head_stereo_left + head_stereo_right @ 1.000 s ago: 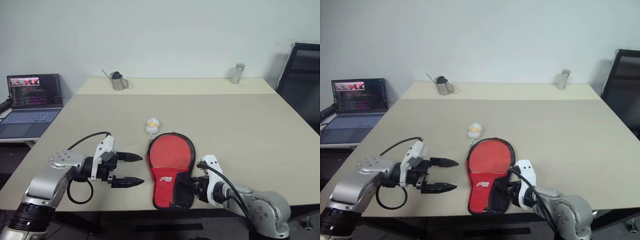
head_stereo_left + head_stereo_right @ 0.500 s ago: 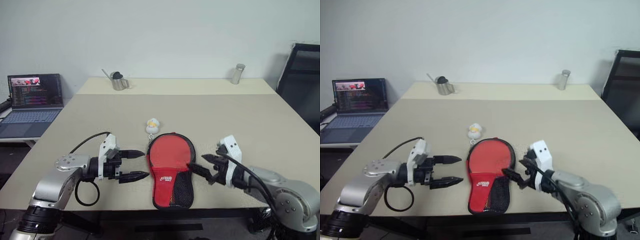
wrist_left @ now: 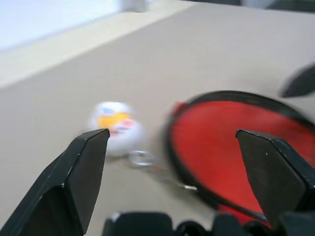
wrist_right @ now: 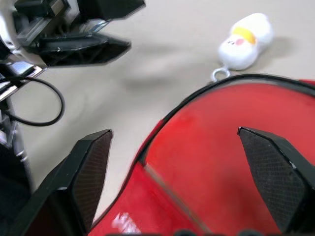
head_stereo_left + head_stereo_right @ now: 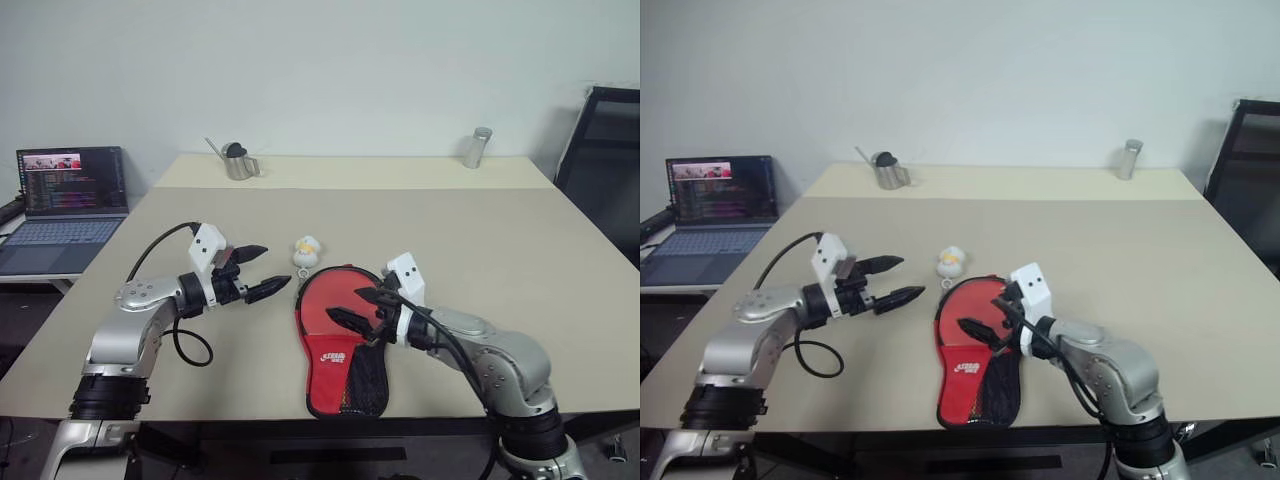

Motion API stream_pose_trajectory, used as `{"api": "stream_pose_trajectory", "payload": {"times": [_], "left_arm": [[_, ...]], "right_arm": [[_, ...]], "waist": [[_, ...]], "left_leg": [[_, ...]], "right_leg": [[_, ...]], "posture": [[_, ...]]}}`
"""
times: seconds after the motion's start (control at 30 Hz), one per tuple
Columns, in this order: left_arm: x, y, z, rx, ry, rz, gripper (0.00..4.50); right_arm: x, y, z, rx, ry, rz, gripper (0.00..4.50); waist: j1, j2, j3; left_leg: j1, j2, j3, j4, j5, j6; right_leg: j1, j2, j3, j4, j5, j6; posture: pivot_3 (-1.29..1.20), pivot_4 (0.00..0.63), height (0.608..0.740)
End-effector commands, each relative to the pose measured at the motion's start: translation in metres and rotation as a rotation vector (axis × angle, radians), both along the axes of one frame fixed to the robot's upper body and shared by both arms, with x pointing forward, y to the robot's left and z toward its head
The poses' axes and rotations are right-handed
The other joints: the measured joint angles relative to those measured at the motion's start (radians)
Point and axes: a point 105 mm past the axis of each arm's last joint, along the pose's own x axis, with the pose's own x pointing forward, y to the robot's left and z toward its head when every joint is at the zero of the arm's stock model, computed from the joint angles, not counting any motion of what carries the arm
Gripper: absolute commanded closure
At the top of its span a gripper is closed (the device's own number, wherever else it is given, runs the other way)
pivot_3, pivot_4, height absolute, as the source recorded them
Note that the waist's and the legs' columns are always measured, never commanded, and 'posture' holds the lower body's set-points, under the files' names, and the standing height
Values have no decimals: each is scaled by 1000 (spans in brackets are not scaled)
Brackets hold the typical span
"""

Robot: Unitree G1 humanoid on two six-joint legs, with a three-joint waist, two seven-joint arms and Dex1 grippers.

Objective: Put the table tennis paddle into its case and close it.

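Note:
The zipper's thin metal tab (image 3: 183, 186) lies close against the case's black rim. My left gripper grabs the zipper by its white charm (image 3: 118, 129) next.
The case (image 5: 338, 318) lies flat on the tan table, red side up, with its black mesh pocket toward the near edge and its black zipper rim around the round end. Its white charm (image 5: 305, 250) rests just beyond that end. The table tennis paddle is hidden. My right gripper (image 5: 343, 303) hovers open over the case's round part (image 4: 221, 147), nothing between its fingers. My left gripper (image 5: 275, 267) is open to the left of the case, pointing at the charm (image 3: 113, 125) and the case's rim (image 3: 231, 142).
An open laptop (image 5: 65, 205) sits on a side desk at the far left. A small metal pitcher (image 5: 237, 162) and a metal shaker (image 5: 477, 147) stand along the table's far edge. A black chair (image 5: 605, 150) is at the right.
My right gripper let go of the case's near end, opened, swung out right, then moved left over the round part. My left gripper rose and advanced toward the charm. The case stayed put.

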Motion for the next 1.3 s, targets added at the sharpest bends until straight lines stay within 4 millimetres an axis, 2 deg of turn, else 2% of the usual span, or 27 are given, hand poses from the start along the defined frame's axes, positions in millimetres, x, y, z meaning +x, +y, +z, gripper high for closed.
{"api": "stream_pose_trajectory", "payload": {"times": [0.03,0.1,0.17,0.33,0.43,0.53,0.67,0.77,1.03,1.23,1.3], "left_arm": [[25,1,10,5,-34,103,0],[44,2,12,-12,-23,180,0],[54,0,13,-30,-7,205,0],[83,-28,8,-10,57,220,0],[90,-43,-8,40,132,206,0],[94,-46,-23,71,194,238,0],[98,-44,-34,88,221,315,0],[99,-50,-42,76,249,356,0],[96,-81,-52,85,280,306,0],[95,-85,-58,72,300,315,0],[94,-83,-62,74,311,324,382]], "right_arm": [[6,3,2,9,-46,-20,47],[9,3,-3,-21,-55,-41,47],[11,4,-5,-34,-60,-49,47],[11,11,-9,-40,-61,-39,47],[11,16,-8,-35,-67,-37,47],[12,18,-7,-27,-70,-41,47],[12,18,-7,-23,-72,-50,47],[13,16,-7,-23,-75,-64,47],[15,10,-6,-20,-88,-116,47],[15,7,-9,-26,-86,-141,47],[14,7,-10,-26,-86,-142,0]], "waist": [[3,-1,0],[6,-1,-1],[4,-2,-1],[1,-2,-1],[-2,-2,-1],[-7,-2,-1],[-7,-2,-1],[-2,-2,-1],[2,-2,-1],[2,-2,-1],[2,-2,-1]], "left_leg": [[0,0,0,0,0,0],[-1,-1,0,1,0,0],[-1,-1,-1,1,0,0],[-1,-1,0,1,0,0],[-1,-1,0,0,0,0],[-1,-1,0,0,0,0],[-2,0,0,0,0,0],[-2,0,0,0,0,0],[-3,-2,0,1,0,0],[-3,-2,0,1,0,0],[-3,-2,0,1,0,0]], "right_leg": [[0,0,0,0,0,0],[0,0,0,0,0,0],[0,0,-1,0,0,0],[-1,0,-1,1,0,0],[-1,0,-1,1,0,0],[-2,0,0,0,0,0],[-3,0,0,2,0,0],[-3,0,0,2,0,0],[-3,-1,0,2,0,0],[-3,-1,0,2,0,0],[-3,-1,0,2,0,0]], "posture": [[0,150,740],[0,150,740],[0,150,740],[0,150,740],[0,150,740],[0,150,740],[0,150,740],[0,150,740],[0,150,740],[0,150,740],[0,150,740]]}}
